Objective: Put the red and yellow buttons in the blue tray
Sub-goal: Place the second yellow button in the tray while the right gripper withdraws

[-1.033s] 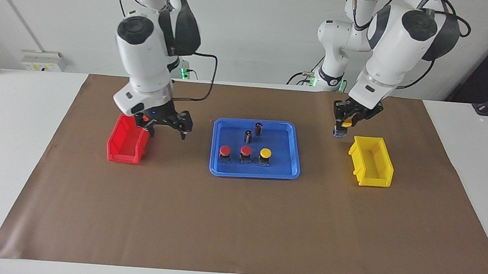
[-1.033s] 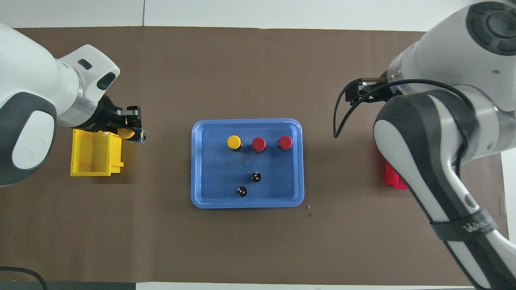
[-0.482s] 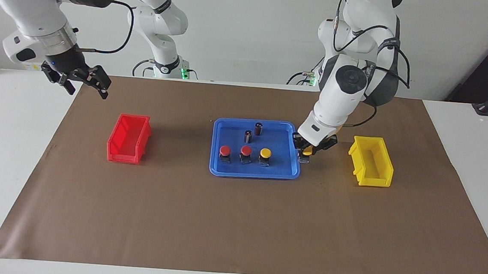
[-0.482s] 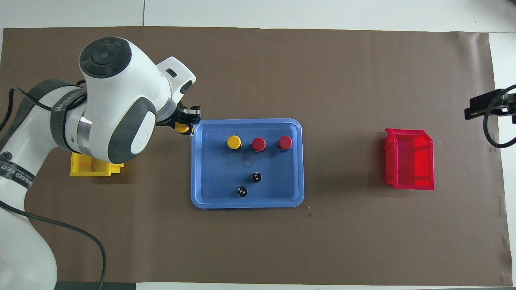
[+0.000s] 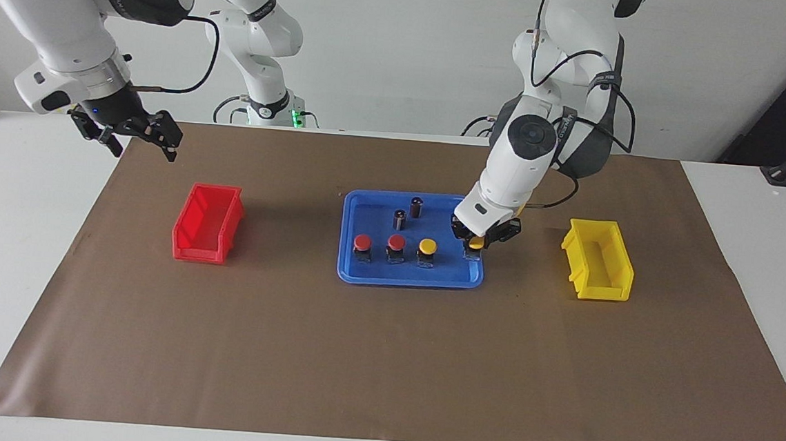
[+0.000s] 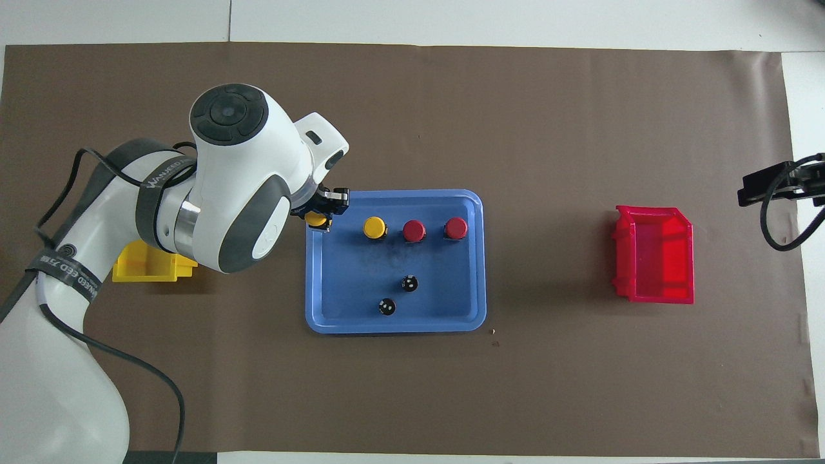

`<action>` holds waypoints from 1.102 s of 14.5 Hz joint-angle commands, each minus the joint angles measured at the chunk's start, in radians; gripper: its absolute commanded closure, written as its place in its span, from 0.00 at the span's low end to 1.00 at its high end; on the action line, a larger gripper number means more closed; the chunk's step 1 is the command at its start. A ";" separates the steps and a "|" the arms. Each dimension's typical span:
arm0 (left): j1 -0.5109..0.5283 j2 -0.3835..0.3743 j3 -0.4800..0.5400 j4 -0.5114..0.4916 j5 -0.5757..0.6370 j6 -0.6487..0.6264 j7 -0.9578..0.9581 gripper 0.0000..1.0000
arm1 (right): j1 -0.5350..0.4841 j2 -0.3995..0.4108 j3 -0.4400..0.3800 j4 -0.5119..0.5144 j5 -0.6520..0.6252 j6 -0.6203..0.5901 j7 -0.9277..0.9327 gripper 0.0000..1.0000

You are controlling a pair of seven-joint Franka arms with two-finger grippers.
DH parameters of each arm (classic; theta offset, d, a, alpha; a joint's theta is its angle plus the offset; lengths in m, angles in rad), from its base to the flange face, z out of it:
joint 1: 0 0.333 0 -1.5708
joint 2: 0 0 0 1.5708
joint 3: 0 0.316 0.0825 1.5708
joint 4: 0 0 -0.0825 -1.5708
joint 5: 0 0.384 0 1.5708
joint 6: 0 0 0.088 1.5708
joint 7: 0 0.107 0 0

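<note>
The second yellow button hangs over the blue tray's rim, short of the tray's bottom. My left gripper should lower the button about 6 cm to the tray's bottom before releasing it.
The blue tray (image 5: pixel 370 274) (image 6: pixel 335 316) lies mid-table. In it stand two red buttons (image 5: pixel 362 243) (image 5: pixel 396 243) and a yellow button (image 5: pixel 427 247) in a row; from above they show as red caps (image 6: pixel 456 227) (image 6: pixel 414 230) and a yellow cap (image 6: pixel 374 227). My left gripper (image 5: pixel 477 246) (image 6: pixel 319 219) is shut on a second yellow button (image 5: pixel 476 243) (image 6: pixel 315 220), low over the tray's end toward the left arm. My right gripper (image 5: pixel 137 139) hangs open and holds nothing, over the mat's edge at the right arm's end.
Two dark capless cylinders (image 5: pixel 416 206) (image 5: pixel 400 219) stand in the tray, nearer the robots than the buttons. A red bin (image 5: pixel 206 223) (image 6: pixel 656 254) sits toward the right arm's end, a yellow bin (image 5: pixel 598 260) (image 6: pixel 145 269) toward the left arm's.
My left gripper has carried the yellow button from beside the yellow bin to over the tray's end. My right arm has risen from the red bin and swung out to the mat's edge.
</note>
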 commanded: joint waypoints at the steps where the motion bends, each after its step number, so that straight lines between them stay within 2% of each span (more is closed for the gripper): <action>1: -0.020 0.004 0.015 -0.064 -0.010 0.076 -0.004 0.99 | -0.012 -0.027 0.011 -0.029 -0.014 0.004 -0.024 0.00; 6: -0.023 0.042 0.015 -0.110 -0.010 0.180 -0.007 0.99 | -0.014 -0.030 0.009 -0.032 -0.011 0.001 -0.018 0.00; 14: -0.055 0.050 0.015 -0.097 -0.041 0.176 -0.039 0.99 | 0.090 -0.030 0.022 -0.032 -0.002 0.001 -0.018 0.00; 15: -0.054 0.050 0.015 -0.099 -0.041 0.174 -0.039 0.94 | 0.096 -0.030 0.022 -0.032 0.000 0.001 -0.018 0.00; 16: -0.054 0.050 0.015 -0.099 -0.041 0.177 -0.037 0.78 | 0.107 -0.030 0.022 -0.032 0.000 0.001 -0.018 0.00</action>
